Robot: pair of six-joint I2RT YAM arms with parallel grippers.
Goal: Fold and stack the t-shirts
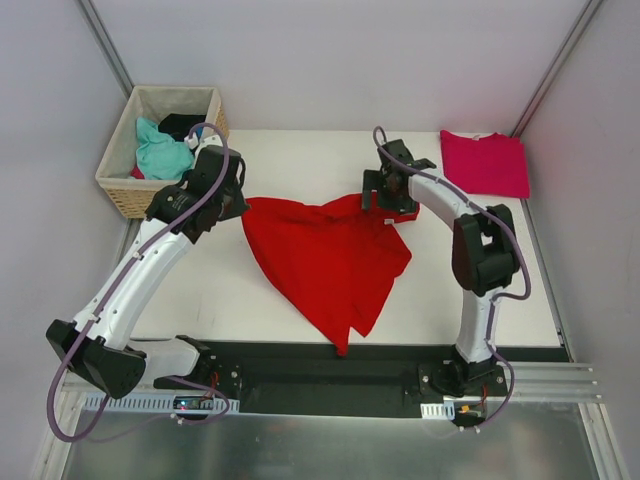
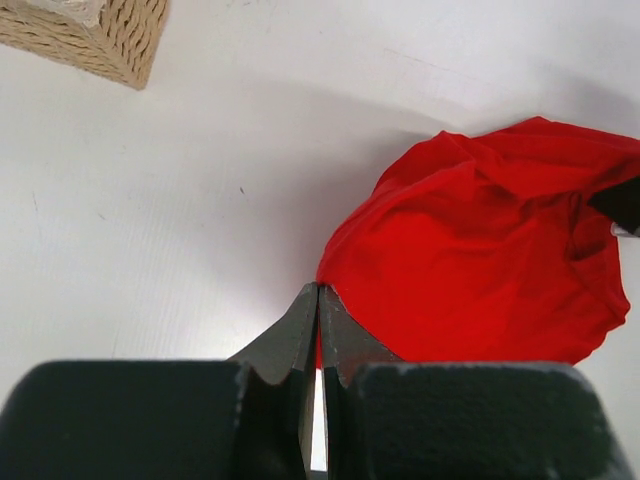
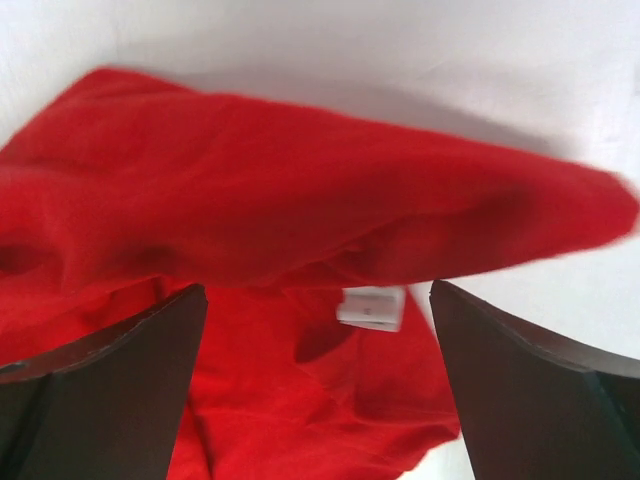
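Note:
I will next use my right gripper to grab the red t-shirt [image 1: 325, 255] by the edge near its white neck label, so I can spread it for folding.
The red t-shirt [image 1: 325, 255] lies crumpled in the middle of the table, a point hanging toward the front edge. My left gripper [image 1: 228, 196] is at its left corner, shut on a thin edge of the red cloth [image 2: 480, 260]; the fingers [image 2: 300, 330] meet with red cloth between them. My right gripper [image 1: 388, 198] is open above the shirt's right upper edge, its fingers [image 3: 110, 390] wide apart over the red cloth [image 3: 300, 230] and its white neck label [image 3: 371, 307]. The magenta-pink t-shirt [image 1: 485, 162] lies folded flat at the back right.
A wicker basket [image 1: 125, 185] with teal, black and other cloth stands at the back left, close behind my left gripper; its corner shows in the left wrist view [image 2: 100, 40]. Grey walls enclose the white table [image 1: 200, 290].

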